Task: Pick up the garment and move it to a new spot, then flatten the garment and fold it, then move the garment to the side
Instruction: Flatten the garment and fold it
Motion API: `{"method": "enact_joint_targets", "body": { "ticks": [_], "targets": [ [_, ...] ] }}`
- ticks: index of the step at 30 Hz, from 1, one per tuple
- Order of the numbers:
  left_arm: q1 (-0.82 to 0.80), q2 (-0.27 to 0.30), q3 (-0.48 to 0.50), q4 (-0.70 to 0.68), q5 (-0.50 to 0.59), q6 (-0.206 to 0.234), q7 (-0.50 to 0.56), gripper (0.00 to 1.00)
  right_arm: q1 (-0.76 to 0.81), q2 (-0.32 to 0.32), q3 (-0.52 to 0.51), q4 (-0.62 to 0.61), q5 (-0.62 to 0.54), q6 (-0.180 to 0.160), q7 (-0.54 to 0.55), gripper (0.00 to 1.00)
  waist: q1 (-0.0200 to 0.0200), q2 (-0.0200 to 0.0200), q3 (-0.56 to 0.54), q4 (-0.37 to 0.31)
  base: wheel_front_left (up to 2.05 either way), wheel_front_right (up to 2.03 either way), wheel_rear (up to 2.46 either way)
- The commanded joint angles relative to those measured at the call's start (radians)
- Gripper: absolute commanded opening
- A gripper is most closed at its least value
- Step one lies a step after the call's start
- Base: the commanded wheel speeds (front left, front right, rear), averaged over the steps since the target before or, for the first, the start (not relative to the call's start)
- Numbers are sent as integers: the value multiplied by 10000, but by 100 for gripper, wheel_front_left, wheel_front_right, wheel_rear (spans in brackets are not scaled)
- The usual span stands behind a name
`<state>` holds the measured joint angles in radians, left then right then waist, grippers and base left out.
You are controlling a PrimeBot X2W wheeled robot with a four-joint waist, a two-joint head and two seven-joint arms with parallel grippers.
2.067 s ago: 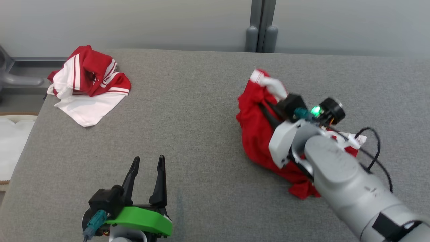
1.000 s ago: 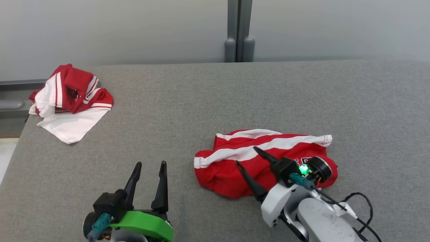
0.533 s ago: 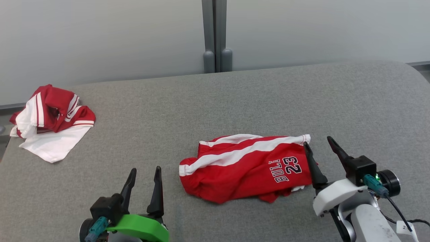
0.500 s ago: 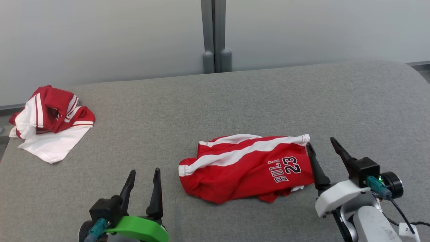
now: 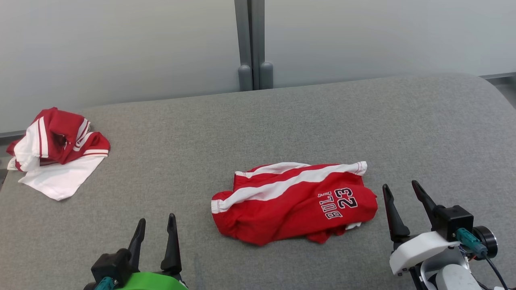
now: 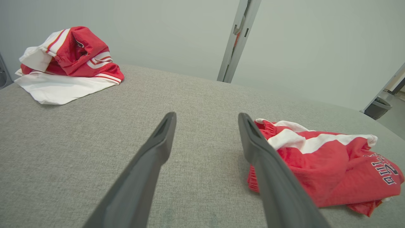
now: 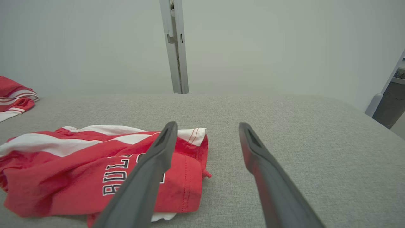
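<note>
The white hem corner sticks out while the red cloth lies slack, so my right gripper will pick up the rumpled shorts by that corner next.
The garment is a pair of red shorts with white stripes and "BULLS 23" lettering, lying rumpled in the middle of the grey table. It also lies at the right in the left wrist view and at the left in the right wrist view. My right gripper stands open just right of the garment, apart from it, nothing between its fingers. My left gripper is open near the front edge, left of the garment, empty.
A second heap of red and white clothing lies at the table's far left corner, also seen in the left wrist view. A grey wall with a vertical post stands behind the table. A dark bin sits beyond the right end.
The right gripper let go of the garment, which now lies spread at mid-table, and drew back to its right. The head camera shifted. The left gripper sits lower in view.
</note>
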<state>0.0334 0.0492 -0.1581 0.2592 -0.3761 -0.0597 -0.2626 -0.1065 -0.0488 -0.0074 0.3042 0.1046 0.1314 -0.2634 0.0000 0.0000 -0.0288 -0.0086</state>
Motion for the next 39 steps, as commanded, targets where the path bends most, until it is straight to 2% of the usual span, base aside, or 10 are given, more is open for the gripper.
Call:
{"method": "enact_joint_targets", "body": {
  "ticks": [1,20,27,32,35,39],
  "targets": [
    [135,24,30,-65,-51,10,-33,100,145,-33,14,33,-19,-14,-17,100,0,0,-21,26,0,0,0],
    [49,24,-66,-18,96,-41,-33,100,28,-33,58,353,-47,-14,-17,100,0,0,-29,130,0,0,0],
    [-126,24,-146,-33,80,-47,-33,100,-555,-36,-88,917,-303,-14,-9,100,0,0,117,194,0,0,0],
    [-265,24,-229,2,28,-52,-33,100,-1698,-33,-293,1546,-516,-14,853,100,0,0,272,319,0,0,0],
    [-344,24,-285,13,-2,-65,-33,100,-2374,-83,-360,1832,-570,-14,1766,100,0,0,404,416,0,0,0],
    [-477,24,-341,34,-65,-66,-33,100,-3094,-396,-179,2234,-70,-14,3132,100,0,0,612,564,0,0,0]
  ]
}}
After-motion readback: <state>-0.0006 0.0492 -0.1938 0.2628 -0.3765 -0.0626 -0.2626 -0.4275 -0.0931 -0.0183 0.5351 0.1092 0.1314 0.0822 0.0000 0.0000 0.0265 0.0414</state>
